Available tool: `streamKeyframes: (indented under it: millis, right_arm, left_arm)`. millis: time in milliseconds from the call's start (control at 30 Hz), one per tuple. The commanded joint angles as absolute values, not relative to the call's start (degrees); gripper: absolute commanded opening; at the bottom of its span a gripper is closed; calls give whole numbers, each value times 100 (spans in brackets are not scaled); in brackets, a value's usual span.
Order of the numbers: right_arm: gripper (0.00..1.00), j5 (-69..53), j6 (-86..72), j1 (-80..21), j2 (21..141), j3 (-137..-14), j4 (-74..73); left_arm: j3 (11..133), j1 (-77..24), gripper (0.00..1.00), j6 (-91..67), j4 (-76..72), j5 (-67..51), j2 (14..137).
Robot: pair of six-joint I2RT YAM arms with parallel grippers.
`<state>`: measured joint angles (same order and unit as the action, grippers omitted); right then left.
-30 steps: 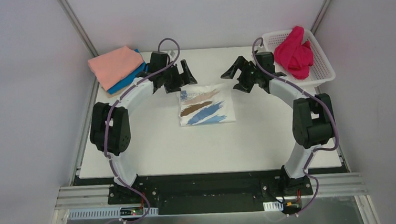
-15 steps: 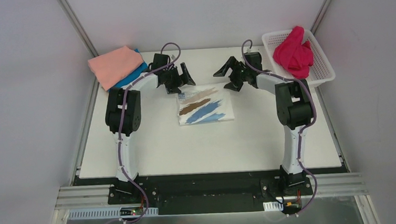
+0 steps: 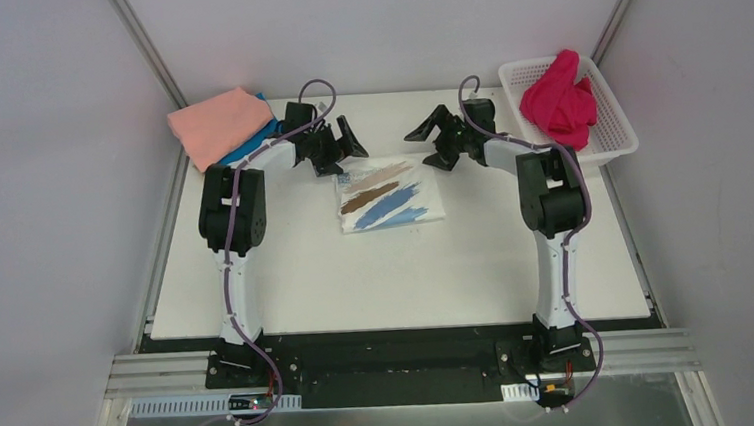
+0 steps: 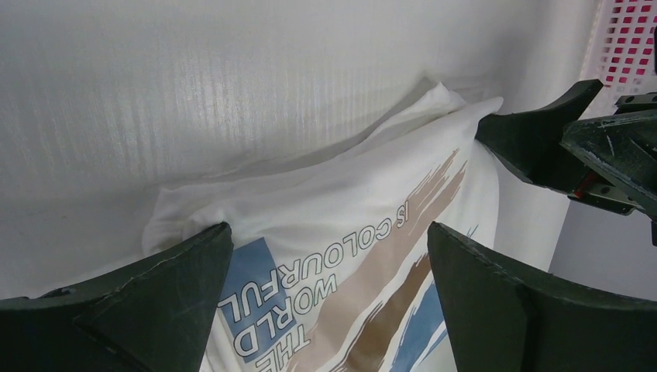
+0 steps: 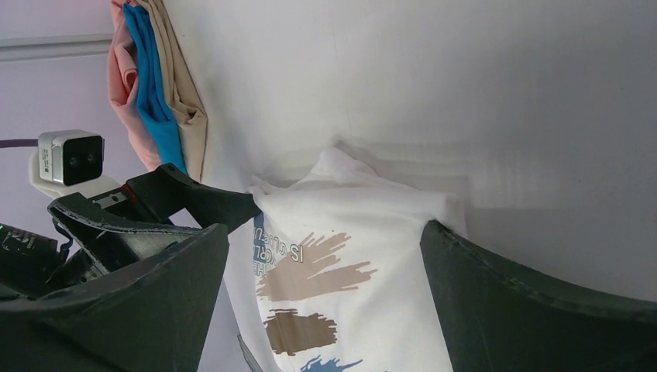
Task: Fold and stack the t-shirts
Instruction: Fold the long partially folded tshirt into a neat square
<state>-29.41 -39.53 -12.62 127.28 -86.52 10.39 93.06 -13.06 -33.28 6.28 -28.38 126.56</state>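
Note:
I need to grab the folded white t-shirt with my left gripper next, by its lettered edge nearest the stack, leaving the rest free to lay on top.
The white t-shirt printed with blue and brown brushstrokes (image 3: 389, 194) lies folded mid-table. My left gripper (image 3: 346, 151) is open at its far left corner, its jaws wide apart either side of the print (image 4: 349, 232). My right gripper (image 3: 430, 147) is open at the far right corner, its jaws wide over the cloth (image 5: 352, 248). Neither holds cloth. The salmon-pink t-shirt (image 3: 217, 124) lies folded on the bright blue one (image 3: 256, 144) at the far left. The magenta t-shirt (image 3: 560, 101) lies bunched in the basket.
The white lattice basket (image 3: 616, 129) stands at the far right corner and shows in the left wrist view (image 4: 627, 46). The folded stack shows in the right wrist view (image 5: 147, 85). Grey walls close in the table (image 3: 398, 282) at the back and both sides.
Both arms have drawn in and straightened, elbows rising toward the middle. Both open grippers have come down toward the table. The printed tee has shifted a little farther back and turned slightly.

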Motion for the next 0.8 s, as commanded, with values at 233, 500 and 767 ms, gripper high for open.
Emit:
streamKeyframes:
  millis: [233,500,767]
  right_arm:
    - [99,-2392,-3004,-1165,11412,-8951,-516]
    - [99,-1875,-2948,-1210,9152,-6700,-398]
    - [100,-591,-3400,-931,7244,-5156,-975]
  left_arm:
    - [9254,-1301,99,-3072,1168,-2376,11230]
    - [7480,-1415,99,-3443,1202,-1612,9994]
    - [7018,-1424,99,-3678,1239,-1324,10197]
